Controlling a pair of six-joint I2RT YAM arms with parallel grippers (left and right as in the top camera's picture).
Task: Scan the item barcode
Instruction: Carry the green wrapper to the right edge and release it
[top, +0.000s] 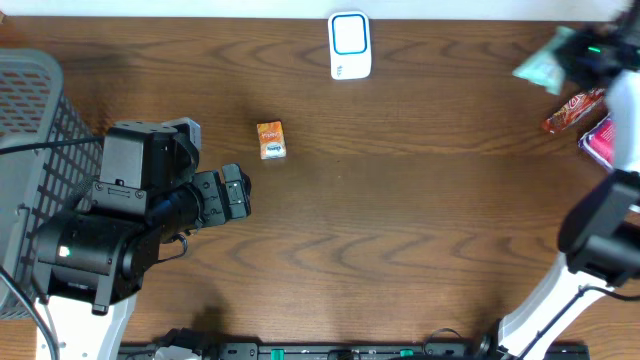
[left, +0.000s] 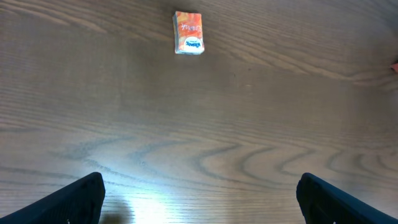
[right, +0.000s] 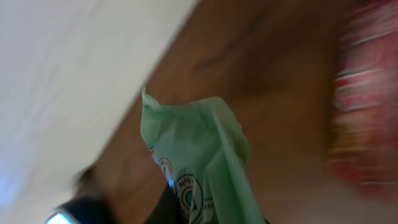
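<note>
The loose end of the green packet (top: 543, 62) hangs beyond the red wrapper, so my right gripper now keeps holding the green packet until it rests beside the pink packet.
My right gripper (top: 585, 55) is raised at the far right corner of the table, shut on a pale green packet (top: 543, 62). In the right wrist view the green packet (right: 202, 155) stands up from between the jaws, blurred, with round printing on it. The white barcode scanner (top: 350, 45) with a blue-framed window stands at the back middle. A small orange box (top: 271, 139) lies left of centre and appears again as the orange box (left: 188, 32) ahead of my left gripper (left: 199, 196). That gripper is open and empty, its dark fingers (left: 74, 199) wide apart over bare wood.
A grey mesh basket (top: 35, 130) stands at the left edge beside the left arm. A red wrapper (top: 575, 110) and a pink packet (top: 598, 140) lie at the right edge, seen blurred as red items (right: 364, 106) in the right wrist view.
</note>
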